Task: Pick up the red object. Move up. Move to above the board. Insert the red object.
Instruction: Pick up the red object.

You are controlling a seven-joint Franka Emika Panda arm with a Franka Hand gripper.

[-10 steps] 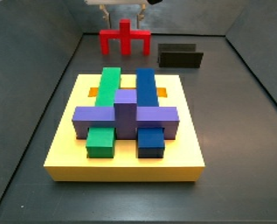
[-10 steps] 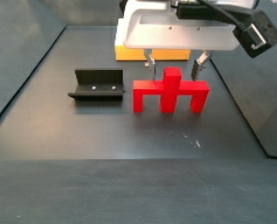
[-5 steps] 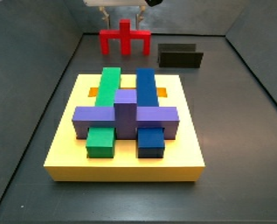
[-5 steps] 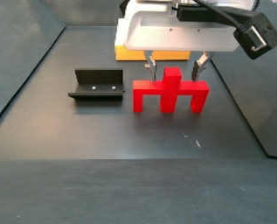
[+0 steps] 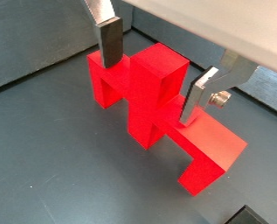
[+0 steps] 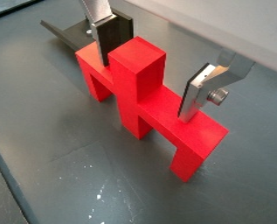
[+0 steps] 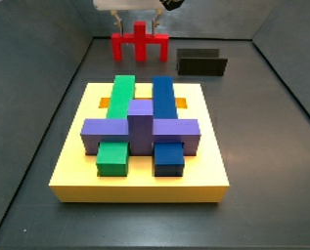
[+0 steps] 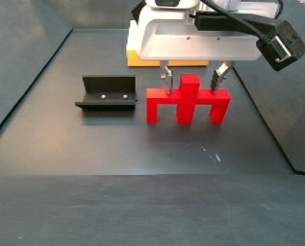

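I will reach the red object with my gripper and grab it by its central upright post [image 7: 140, 28], so its legs stay free to enter the board [image 7: 142, 182].
The red object [image 7: 140, 44] stands on the dark floor at the far end, beyond the board [image 7: 142, 182]; it also shows in a side view [image 8: 187, 104]. My gripper [image 8: 192, 77] is open and hangs over it, with one finger on each side of the central upright post. In both wrist views the post [image 5: 152, 74] [image 6: 131, 74] sits between the fingers [image 5: 109, 39] [image 6: 204, 86], with a gap on each side. The gripper [image 5: 155, 66] [image 6: 154, 66] holds nothing. The board is a yellow slab bearing purple, green and blue blocks.
The fixture [image 7: 201, 63], a dark bracket, stands on the floor beside the red object; it shows in a side view [image 8: 106, 94] and in a wrist view [image 6: 65, 31]. Dark walls enclose the floor.
My gripper has come down a little, so the fingers reach lower beside the post. The red object has not moved.
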